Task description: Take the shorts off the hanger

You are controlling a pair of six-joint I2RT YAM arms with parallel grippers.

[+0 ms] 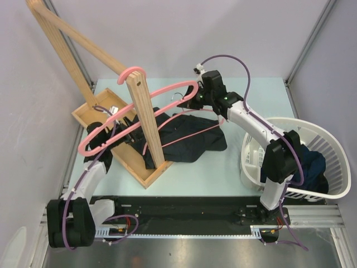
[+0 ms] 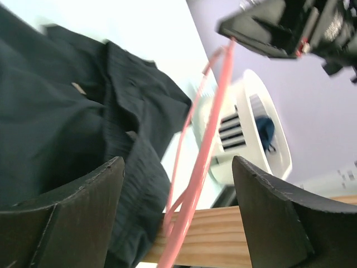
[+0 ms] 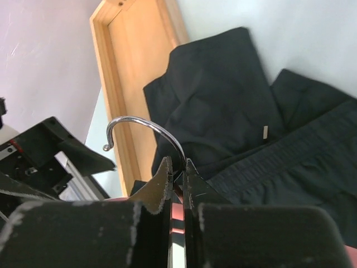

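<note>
I should grab the pink hanger's end with my left gripper next, and then the metal hook (image 3: 145,124) can hang over the beam.
The blackish dark green shorts (image 1: 189,139) lie crumpled on the table against the wooden rack; they also show in the left wrist view (image 2: 56,123) and the right wrist view (image 3: 223,111). A pink hanger (image 1: 167,90) slants above them, its thin lower bar crossing the cloth. My right gripper (image 1: 196,102) (image 3: 177,162) is shut on the hanger at the base of its metal hook (image 3: 145,124). My left gripper (image 1: 120,134) (image 2: 177,162) is open, its fingers either side of the hanger's pink bars (image 2: 209,139). The navy shorts (image 1: 313,167) lie in the basket.
A wooden rack with an upright post (image 1: 146,123), a slanted beam (image 1: 72,33) and a tray base (image 1: 89,114) stands at the left. A pink hook (image 1: 131,72) sits over the post top. A white laundry basket (image 1: 334,139) stands at the right.
</note>
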